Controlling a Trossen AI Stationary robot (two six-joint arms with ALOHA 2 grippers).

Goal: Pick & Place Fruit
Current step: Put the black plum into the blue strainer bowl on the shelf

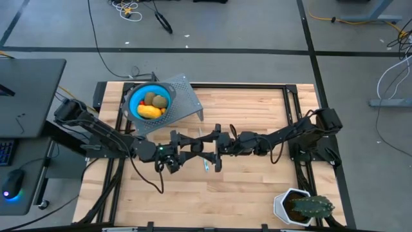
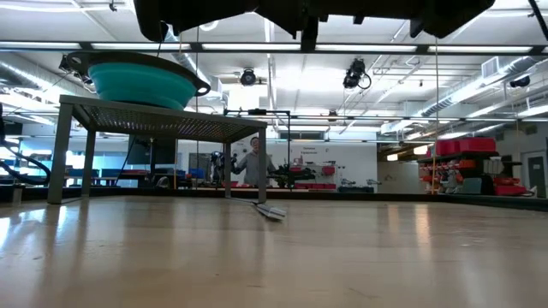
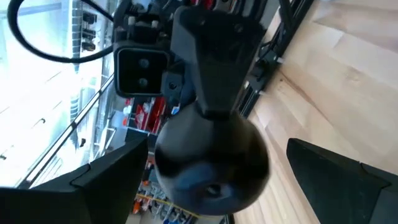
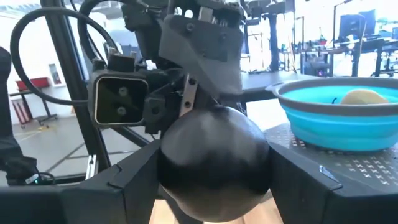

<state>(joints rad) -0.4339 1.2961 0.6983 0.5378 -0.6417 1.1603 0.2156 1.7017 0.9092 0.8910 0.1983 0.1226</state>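
Observation:
The black fruit should go in the blue bowl point(image 1: 149, 102), so my left gripper should next grip the ball by its round sides.
A black ball point(image 4: 214, 158) is held in the air over the middle of the table, where my two grippers meet. My right gripper point(image 4: 214, 183) is shut on it. My left gripper point(image 3: 217, 193) is open, with a finger on either side of the same ball point(image 3: 211, 165). Wood shows in a gap between the ball and one finger point(image 3: 348, 180). The yellow oblong, the two kiwi-like ovals and small red balls lie in a blue bowl point(image 1: 149, 102). The bowl stands on a perforated metal stand point(image 1: 187, 103) at the table's far left. My right gripper pinches the black ball between its two fingers point(image 4: 124, 186), one on each side point(image 4: 171, 168). It comes in roughly level from the table's right. The ball is lifted clear of the table. My left gripper: I cannot tell whether its other finger point(image 3: 106, 180) touches the ball.
A thin silvery-blue stick point(image 1: 206, 164) lies on the wood beneath the grippers, also seen in the low view point(image 2: 267, 210). A spiky green plant in a white pot point(image 1: 302, 207) stands at the near right corner. The bowl on its stand point(image 2: 141, 81) sits raised above the tabletop.

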